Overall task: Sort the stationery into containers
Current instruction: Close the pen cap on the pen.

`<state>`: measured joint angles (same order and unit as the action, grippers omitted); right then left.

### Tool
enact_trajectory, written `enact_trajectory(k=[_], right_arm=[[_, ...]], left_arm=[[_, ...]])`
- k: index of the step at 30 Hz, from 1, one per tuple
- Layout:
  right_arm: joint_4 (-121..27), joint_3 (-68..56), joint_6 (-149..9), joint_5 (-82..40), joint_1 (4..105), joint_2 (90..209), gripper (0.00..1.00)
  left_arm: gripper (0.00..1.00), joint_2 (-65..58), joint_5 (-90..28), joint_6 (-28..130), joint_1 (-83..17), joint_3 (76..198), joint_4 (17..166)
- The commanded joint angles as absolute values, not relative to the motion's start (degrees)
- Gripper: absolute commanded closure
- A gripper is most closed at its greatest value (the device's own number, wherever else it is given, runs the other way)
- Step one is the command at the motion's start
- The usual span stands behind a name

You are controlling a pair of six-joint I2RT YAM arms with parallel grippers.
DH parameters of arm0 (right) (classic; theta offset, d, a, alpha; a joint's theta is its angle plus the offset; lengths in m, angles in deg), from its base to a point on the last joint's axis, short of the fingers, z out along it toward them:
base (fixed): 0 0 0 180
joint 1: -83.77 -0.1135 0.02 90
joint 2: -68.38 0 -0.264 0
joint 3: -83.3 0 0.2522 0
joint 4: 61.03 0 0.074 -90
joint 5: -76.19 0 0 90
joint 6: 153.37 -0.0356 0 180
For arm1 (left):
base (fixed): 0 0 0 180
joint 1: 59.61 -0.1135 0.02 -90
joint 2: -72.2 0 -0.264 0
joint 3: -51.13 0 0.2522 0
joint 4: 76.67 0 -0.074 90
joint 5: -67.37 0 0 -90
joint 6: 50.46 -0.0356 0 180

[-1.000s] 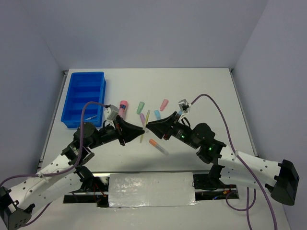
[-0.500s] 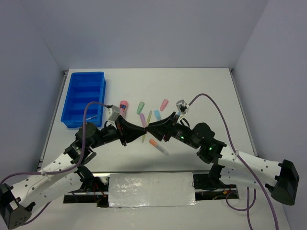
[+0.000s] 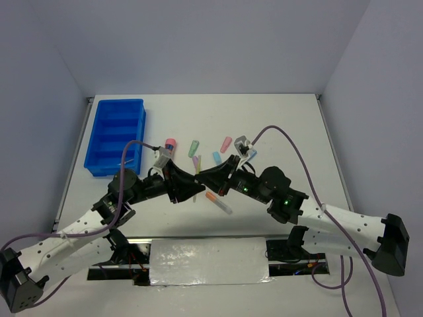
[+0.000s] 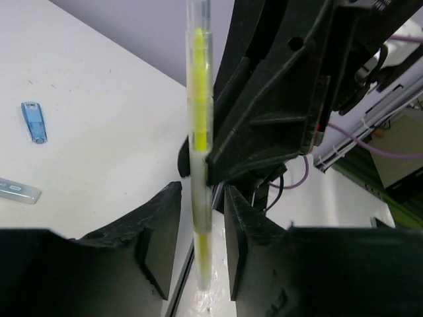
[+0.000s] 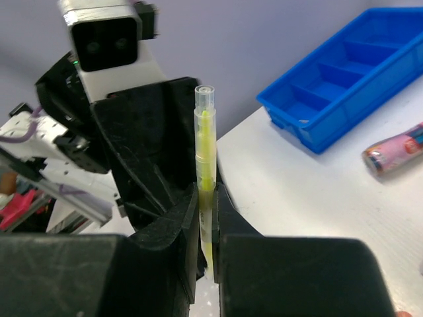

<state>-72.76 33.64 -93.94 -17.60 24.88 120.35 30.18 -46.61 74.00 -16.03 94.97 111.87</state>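
My left gripper's open fingers are on either side of the yellow pen's lower part (image 3: 196, 183) (image 4: 201, 229), below my right gripper's fingers, so my left gripper should close on the pen.
My right gripper (image 5: 206, 211) is shut on a thin yellow pen (image 5: 205, 145) and holds it above the table's middle (image 3: 201, 178). My left gripper (image 4: 201, 224) faces it, tip to tip. Its jaws are open and straddle the same yellow pen (image 4: 198, 132) with a gap on each side. The blue compartment tray (image 3: 115, 135) stands at the far left, and also shows in the right wrist view (image 5: 344, 72). A brown-pink tube (image 3: 170, 146), a green marker (image 3: 194, 147), a light blue marker (image 3: 216, 157), a pink marker (image 3: 226, 143) and an orange marker (image 3: 213, 197) lie on the table.
A blue capped marker (image 4: 34, 122) lies on the white table beyond my left gripper. The brown-pink tube (image 5: 396, 148) lies near the tray. Both arms cross the table's near middle. Purple cables loop over each arm.
Both grippers have closed in on each other over the table's middle. The left jaws now stand around the pen that the right gripper holds.
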Motion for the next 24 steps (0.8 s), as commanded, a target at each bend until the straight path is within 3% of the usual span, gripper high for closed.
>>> enact_trajectory(k=[1, 2, 6, 9, 12, 14, 15, 17, 19, 24], right_arm=[[-74.1, 29.9, -91.5, -18.2, 22.4, 121.1, 1.00], [-73.9, 29.6, -91.3, -18.1, 21.9, 121.2, 1.00], [-73.9, 29.1, -91.0, -17.6, 21.2, 121.6, 1.00], [-73.5, 28.7, -90.7, -17.2, 20.9, 122.1, 1.00], [-72.9, 28.8, -90.4, -16.6, 20.9, 122.0, 0.96], [-72.6, 28.9, -89.7, -16.6, 20.8, 121.6, 0.82], [-72.3, 28.9, -89.6, -16.7, 20.9, 121.2, 0.60], [-72.1, 28.9, -88.6, -17.1, 20.9, 120.4, 0.44], [-71.4, 27.9, -88.0, -17.9, 20.9, 119.6, 0.36], [-65.6, 21.7, -85.3, -16.0, 21.0, 120.3, 0.33]], left_arm=[[0.55, 29.7, -49.1, 72.9, -15.5, 95.8, 115.4], [0.60, 29.5, -49.3, 72.9, -15.4, 95.9, 115.7], [0.65, 28.7, -50.4, 73.0, -15.5, 96.1, 117.2], [0.95, 28.5, -50.3, 72.9, -15.4, 96.4, 116.6], [1.00, 29.1, -50.7, 72.2, -15.5, 96.6, 115.5], [1.00, 30.4, -50.5, 71.7, -15.4, 96.4, 114.2], [1.00, 31.3, -50.5, 71.2, -15.5, 96.4, 113.4], [1.00, 32.0, -50.8, 70.8, -15.4, 96.4, 112.6], [1.00, 32.6, -51.5, 70.4, -15.4, 96.4, 111.6], [1.00, 32.4, -53.3, 70.0, -15.3, 95.9, 111.4]])
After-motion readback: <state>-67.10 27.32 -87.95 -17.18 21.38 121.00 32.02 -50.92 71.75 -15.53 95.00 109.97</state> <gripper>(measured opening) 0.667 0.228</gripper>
